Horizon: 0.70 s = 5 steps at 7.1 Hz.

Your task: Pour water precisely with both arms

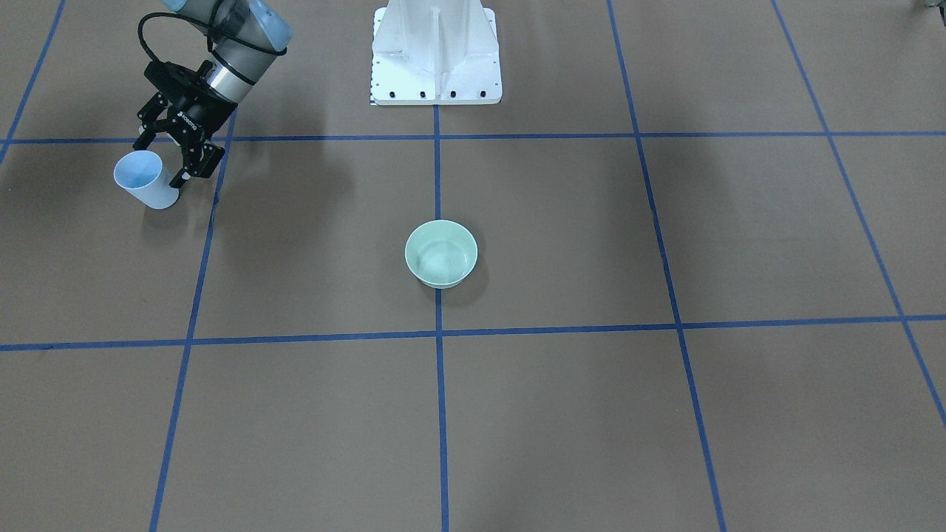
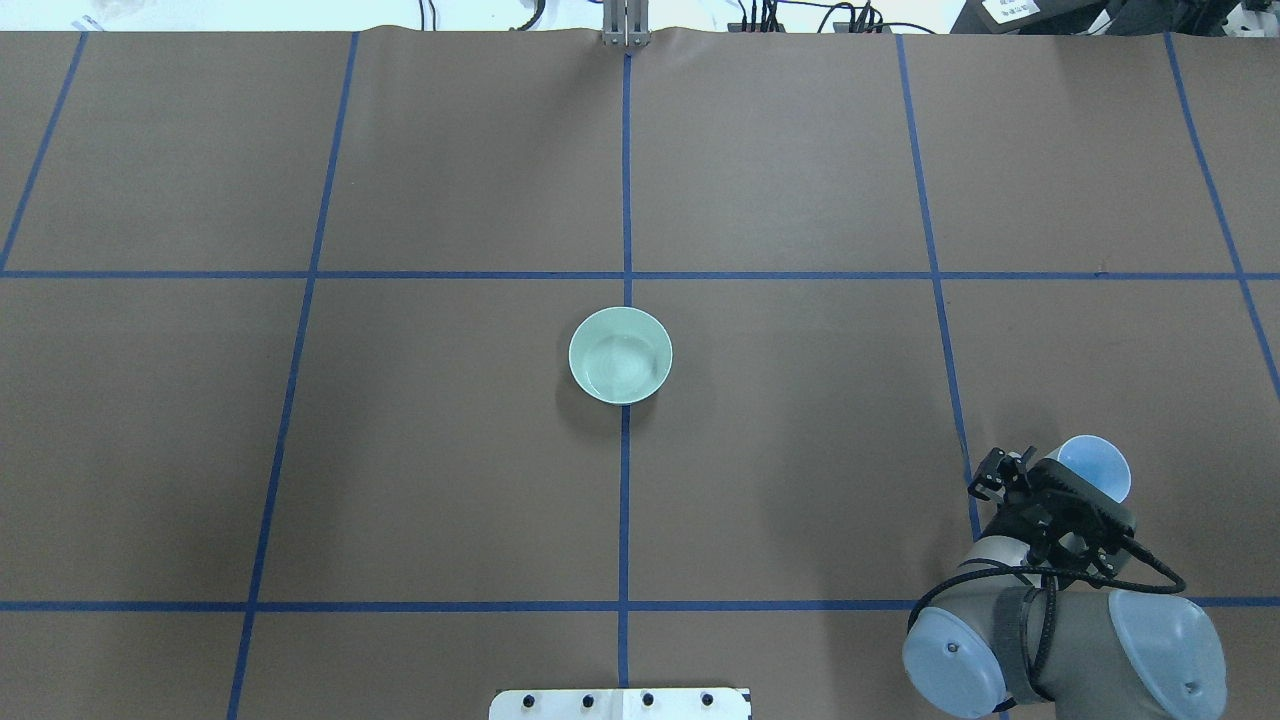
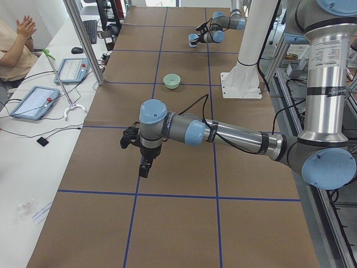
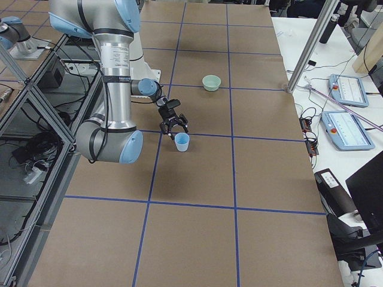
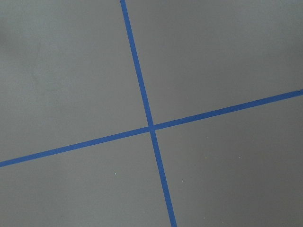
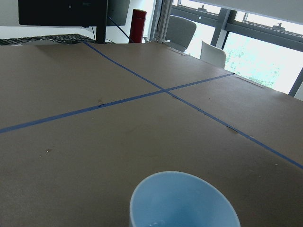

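My right gripper grabs the pale blue cup around its side (image 1: 155, 189) next, to pour water precisely into the bowl (image 1: 441, 253).
A pale blue cup (image 1: 143, 179) stands on the brown table at the robot's right. It also shows in the overhead view (image 2: 1096, 466), the exterior right view (image 4: 182, 142) and the right wrist view (image 6: 182, 202). My right gripper (image 1: 168, 155) is open, its fingers spread right behind the cup's rim. It also shows in the overhead view (image 2: 1048, 472). A pale green bowl (image 1: 441, 253) sits at the table's middle, with a watery sheen inside. My left gripper (image 3: 137, 153) hangs over bare table far from both; I cannot tell its state.
The white pedestal (image 1: 436, 52) stands behind the bowl. Blue tape lines (image 5: 150, 126) cross the brown table. Tablets (image 3: 33, 100) and cables lie on the side desk, where an operator (image 3: 14, 39) sits.
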Each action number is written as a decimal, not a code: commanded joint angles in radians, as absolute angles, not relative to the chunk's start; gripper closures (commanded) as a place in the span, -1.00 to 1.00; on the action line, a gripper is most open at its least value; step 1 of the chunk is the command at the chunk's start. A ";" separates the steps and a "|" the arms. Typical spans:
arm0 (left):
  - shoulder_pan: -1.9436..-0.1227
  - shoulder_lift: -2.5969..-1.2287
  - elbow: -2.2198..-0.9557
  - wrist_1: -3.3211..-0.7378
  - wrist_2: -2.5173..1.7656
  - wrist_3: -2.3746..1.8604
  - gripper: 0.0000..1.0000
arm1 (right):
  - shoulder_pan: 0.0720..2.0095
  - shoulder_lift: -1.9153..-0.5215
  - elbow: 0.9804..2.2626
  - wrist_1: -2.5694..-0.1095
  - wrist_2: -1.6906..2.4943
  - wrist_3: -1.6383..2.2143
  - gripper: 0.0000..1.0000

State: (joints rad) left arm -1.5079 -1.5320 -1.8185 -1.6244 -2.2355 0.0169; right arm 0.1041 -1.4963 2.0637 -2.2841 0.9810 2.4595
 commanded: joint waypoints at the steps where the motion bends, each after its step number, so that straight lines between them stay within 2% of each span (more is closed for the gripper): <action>1: -1.508 -1.532 -1.818 -1.623 -2.235 0.017 -1.00 | 0.112 -1.489 2.036 -2.283 0.979 2.462 -1.00; 5: -1.508 -1.532 -1.819 -1.624 -2.235 0.017 -1.00 | 0.144 -1.497 1.996 -2.241 0.979 2.467 -1.00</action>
